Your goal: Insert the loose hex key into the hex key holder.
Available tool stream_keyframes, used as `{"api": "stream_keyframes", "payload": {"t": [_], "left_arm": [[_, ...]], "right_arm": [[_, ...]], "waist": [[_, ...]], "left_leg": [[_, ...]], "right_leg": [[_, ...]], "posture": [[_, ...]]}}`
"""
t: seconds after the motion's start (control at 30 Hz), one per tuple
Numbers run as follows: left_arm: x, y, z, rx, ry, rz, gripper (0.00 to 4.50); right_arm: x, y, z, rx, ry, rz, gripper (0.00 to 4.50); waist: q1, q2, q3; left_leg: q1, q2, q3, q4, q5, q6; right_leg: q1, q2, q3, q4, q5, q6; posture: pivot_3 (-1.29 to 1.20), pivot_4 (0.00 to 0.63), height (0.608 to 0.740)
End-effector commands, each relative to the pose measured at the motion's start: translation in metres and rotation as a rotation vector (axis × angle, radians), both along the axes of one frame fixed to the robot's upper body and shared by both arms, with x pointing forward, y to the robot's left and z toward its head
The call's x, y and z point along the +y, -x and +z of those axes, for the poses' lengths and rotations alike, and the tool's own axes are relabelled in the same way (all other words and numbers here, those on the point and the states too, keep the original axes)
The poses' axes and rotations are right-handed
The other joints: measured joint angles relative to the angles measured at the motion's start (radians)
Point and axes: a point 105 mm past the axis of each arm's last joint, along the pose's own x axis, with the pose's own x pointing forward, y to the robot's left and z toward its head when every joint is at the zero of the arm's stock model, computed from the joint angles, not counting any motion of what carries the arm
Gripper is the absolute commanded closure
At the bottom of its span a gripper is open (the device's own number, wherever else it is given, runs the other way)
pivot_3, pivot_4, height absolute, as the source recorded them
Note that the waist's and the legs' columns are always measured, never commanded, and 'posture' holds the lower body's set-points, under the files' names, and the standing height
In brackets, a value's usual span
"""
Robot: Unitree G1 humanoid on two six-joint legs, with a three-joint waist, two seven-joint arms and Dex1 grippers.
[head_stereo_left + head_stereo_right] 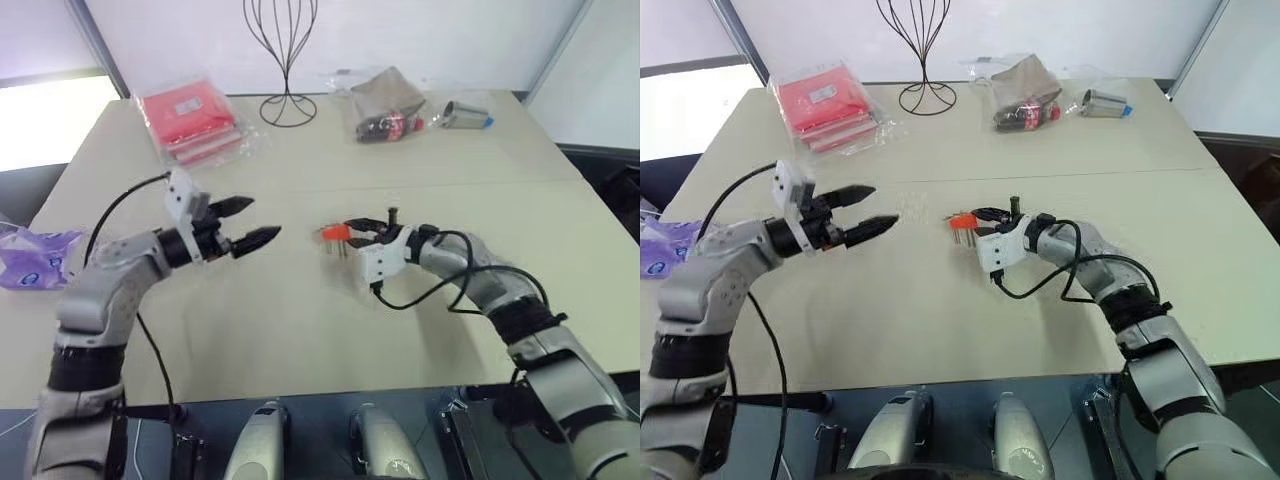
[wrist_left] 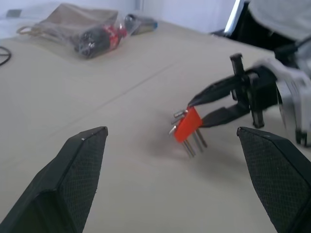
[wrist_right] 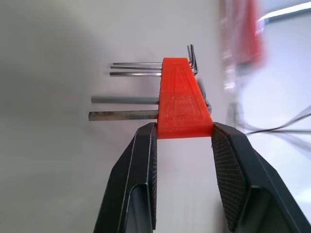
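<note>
The fingers of my right gripper are covering the holder's wide end. My left gripper needs to grab the hex key holder's free narrow end (image 1: 328, 233) (image 2: 181, 133) next.
The hex key holder (image 3: 182, 97) is an orange-red block with several thin metal keys sticking out of it. My right gripper (image 3: 183, 133) is shut on its wide end. In the eye views the holder (image 1: 337, 232) hangs a little above the middle of the beige table (image 1: 300, 330), keys pointing down. My left gripper (image 1: 262, 218) is open with nothing between its fingers, a short way left of the holder and pointing at it. The left wrist view shows the holder (image 2: 187, 124) straight ahead, in the right gripper's fingertips. The loose hex key is out of view.
Red packets in clear plastic (image 1: 190, 120) lie at the back left. A black wire stand (image 1: 287, 70) stands at the back centre. A clear bag with brown contents (image 1: 388, 103) and a small grey packet (image 1: 465, 115) lie at the back right. A purple bag (image 1: 30, 255) sits at the table's left edge.
</note>
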Motion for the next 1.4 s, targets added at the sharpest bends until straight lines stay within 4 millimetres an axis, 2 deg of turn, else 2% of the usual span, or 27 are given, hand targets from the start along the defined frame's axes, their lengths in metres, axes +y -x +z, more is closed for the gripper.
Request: {"api": "stream_keyframes", "payload": {"t": [0.03, 0.13, 0.33, 0.67, 1.4], "left_arm": [[-0.014, -0.006, 0.018, -0.015, 0.046, -0.089, 0.00], [-0.027, -0.013, 0.028, -0.013, 0.061, -0.161, 0.00], [-0.047, -0.016, 0.033, -0.003, 0.053, -0.283, 0.00], [-0.056, -0.014, 0.037, -0.011, 0.057, -0.346, 0.00], [-0.058, -0.007, 0.032, -0.003, 0.046, -0.390, 0.00]], "right_arm": [[0.012, 0.013, 0.051, -0.294, -0.059, 0.059, 3.47], [0.015, 0.024, 0.074, -0.442, -0.111, 0.060, 3.47], [0.016, 0.037, 0.091, -0.556, -0.164, 0.042, 3.47], [0.020, 0.042, 0.075, -0.482, -0.143, 0.040, 3.47], [0.033, 0.053, 0.082, -0.475, -0.177, 0.115, 3.47]], "waist": [[-0.006, 0.000, 0.000], [-0.006, 0.000, 0.000], [-0.002, 0.000, 0.000], [-0.003, -0.001, 0.000], [-0.003, -0.001, 0.000]], "left_leg": [[0.000, 0.000, 0.000, 0.000, 0.000, 0.000], [0.000, 0.000, 0.001, -0.001, 0.000, 0.000], [0.000, 0.000, 0.001, -0.001, 0.000, 0.000], [0.000, 0.000, 0.001, 0.000, 0.000, 0.000], [0.000, 0.000, 0.001, 0.000, 0.000, 0.000]], "right_leg": [[-0.001, 0.001, 0.000, 0.000, 0.000, 0.000], [-0.001, 0.002, 0.000, 0.000, 0.000, 0.000], [-0.001, 0.002, 0.001, 0.000, 0.000, 0.000], [0.000, 0.002, 0.001, 0.000, 0.000, 0.000], [0.000, 0.002, 0.000, 0.000, 0.000, 0.000]], "posture": [[0.00, 0.150, 0.740], [0.00, 0.150, 0.740], [0.00, 0.150, 0.740], [0.00, 0.150, 0.740], [0.00, 0.150, 0.740]]}}
